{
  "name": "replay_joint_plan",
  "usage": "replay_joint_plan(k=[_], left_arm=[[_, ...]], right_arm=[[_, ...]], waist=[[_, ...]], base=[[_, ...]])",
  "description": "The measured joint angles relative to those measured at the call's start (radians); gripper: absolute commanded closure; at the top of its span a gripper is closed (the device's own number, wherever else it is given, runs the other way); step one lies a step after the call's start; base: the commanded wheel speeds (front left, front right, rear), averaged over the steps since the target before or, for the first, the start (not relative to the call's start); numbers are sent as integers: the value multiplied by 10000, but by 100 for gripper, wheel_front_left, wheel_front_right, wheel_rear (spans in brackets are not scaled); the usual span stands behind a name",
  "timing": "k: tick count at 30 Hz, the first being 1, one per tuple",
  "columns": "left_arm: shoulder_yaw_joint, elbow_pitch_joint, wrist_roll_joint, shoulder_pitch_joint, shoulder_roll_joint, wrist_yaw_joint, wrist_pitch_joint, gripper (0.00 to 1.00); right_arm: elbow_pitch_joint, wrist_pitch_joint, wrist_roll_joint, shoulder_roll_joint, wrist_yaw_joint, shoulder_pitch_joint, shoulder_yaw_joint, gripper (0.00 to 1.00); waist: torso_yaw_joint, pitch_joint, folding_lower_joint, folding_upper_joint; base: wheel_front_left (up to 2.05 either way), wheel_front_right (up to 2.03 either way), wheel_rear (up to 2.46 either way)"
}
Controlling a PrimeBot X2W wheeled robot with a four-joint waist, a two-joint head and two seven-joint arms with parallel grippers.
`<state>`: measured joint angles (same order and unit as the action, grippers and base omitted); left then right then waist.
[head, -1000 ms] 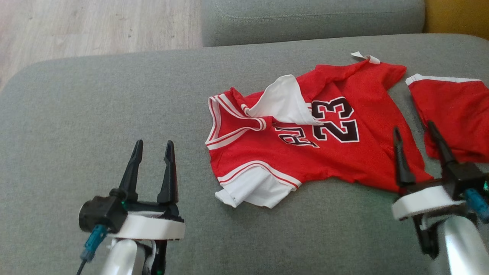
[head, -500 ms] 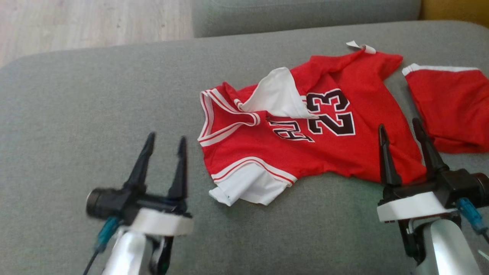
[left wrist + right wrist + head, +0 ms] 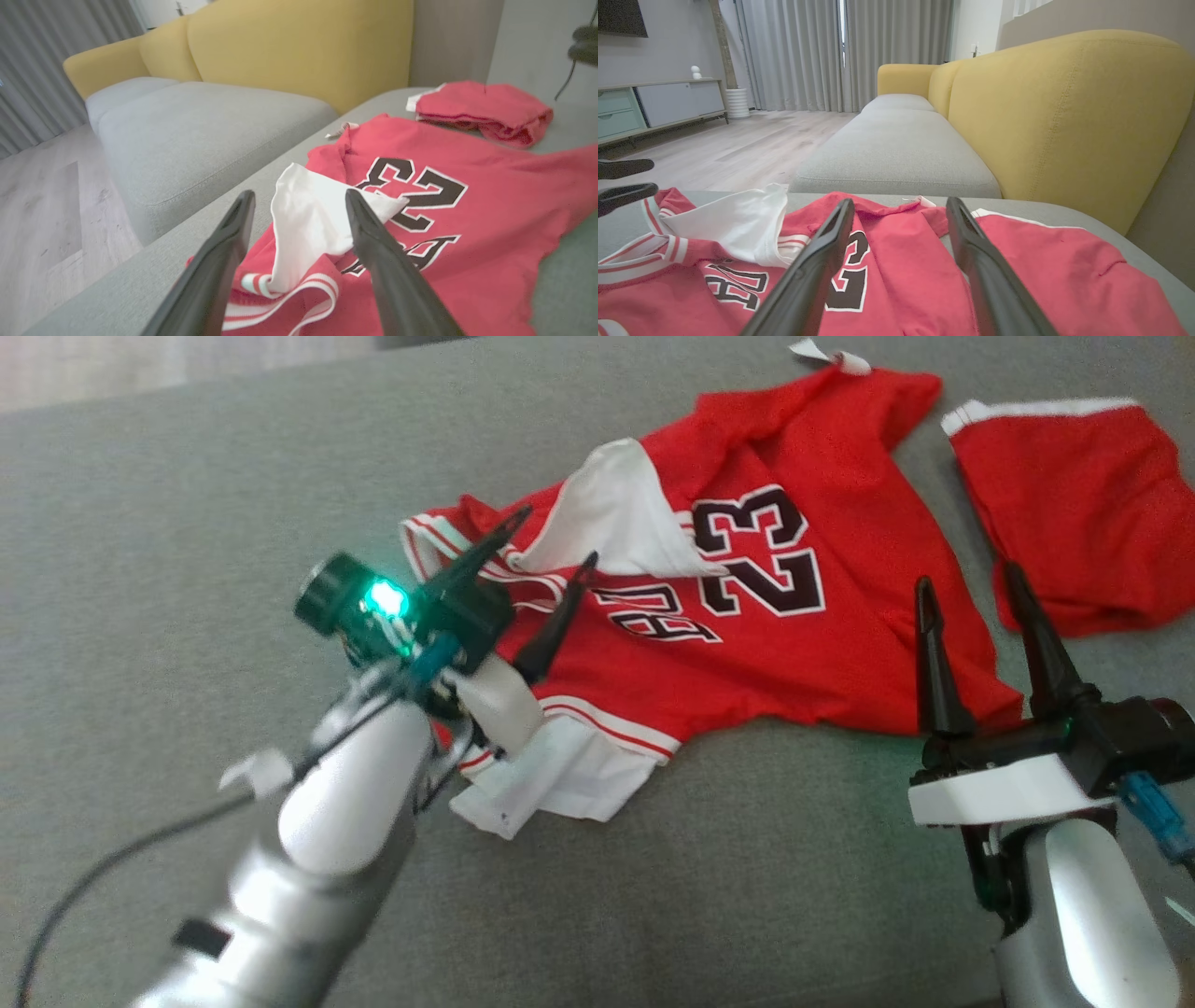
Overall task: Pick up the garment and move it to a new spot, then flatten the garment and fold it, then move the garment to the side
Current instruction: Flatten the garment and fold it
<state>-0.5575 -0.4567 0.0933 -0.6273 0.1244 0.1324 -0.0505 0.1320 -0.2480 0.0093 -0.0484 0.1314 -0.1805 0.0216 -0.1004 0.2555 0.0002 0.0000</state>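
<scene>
The jersey (image 3: 775,644) needs to be grabbed next by its folded-over white sleeve with my left gripper. The cloth rises in folds there, while the numbered front lies flat.
The garment is a red jersey (image 3: 775,644) with a black "23" and white trim, spread crumpled on a grey cushion (image 3: 187,523). A white flap (image 3: 607,518) is folded over its collar. My left gripper (image 3: 560,534) is open above the collar end. In the left wrist view the left gripper (image 3: 299,193) frames the white flap (image 3: 308,219) of the jersey (image 3: 467,224), gripping nothing. My right gripper (image 3: 966,576) is open at the jersey's lower right hem. In the right wrist view the right gripper (image 3: 900,201) stands over the jersey (image 3: 896,261), empty.
A second red piece with a white band (image 3: 1074,504) lies right of the jersey, close to my right gripper. A grey sofa seat (image 3: 896,158) with a yellow back (image 3: 1064,116) stands beyond the cushion. Wooden floor (image 3: 42,210) lies past the cushion's far edge.
My left arm has swung up and to the right, from bare cushion to over the jersey's collar. The head camera has tilted down. My right gripper has stayed by the hem, open.
</scene>
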Motion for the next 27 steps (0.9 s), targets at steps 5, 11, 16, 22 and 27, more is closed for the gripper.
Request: replay_joint_plan(k=[5, 11, 16, 22, 27], left_arm=[[-297, -1501, -328, -1386, 207, 0, 796, 0], [-1016, -2546, -205, -2055, 347, 0, 1277, 0], [-1312, -2995, 529, -2309, 560, 0, 1423, 100], [-1024, -3045, 1108, -3088, 922, 0, 1060, 100], [-936, -3114, 1478, -3834, 1534, 0, 1122, 100]], right_arm=[[27, -17, 163, 2, 0, -187, 71, 0], [-121, -27, 188, 2, 0, -363, 56, 0], [-278, -29, 341, 2, 0, -374, 54, 0], [-380, -29, 364, 2, 0, -375, 46, 0], [-408, -29, 366, 2, 0, -392, 186, 0]], waist=[[-479, 500, 0, 0], [-872, 851, 0, 0], [-1092, 998, -1, 0], [-1207, 1092, -2, 0], [-1352, 1200, -2, 0]], base=[[0, 0, 0], [0, 0, 0], [0, 0, 0], [0, 0, 0], [0, 0, 0]])
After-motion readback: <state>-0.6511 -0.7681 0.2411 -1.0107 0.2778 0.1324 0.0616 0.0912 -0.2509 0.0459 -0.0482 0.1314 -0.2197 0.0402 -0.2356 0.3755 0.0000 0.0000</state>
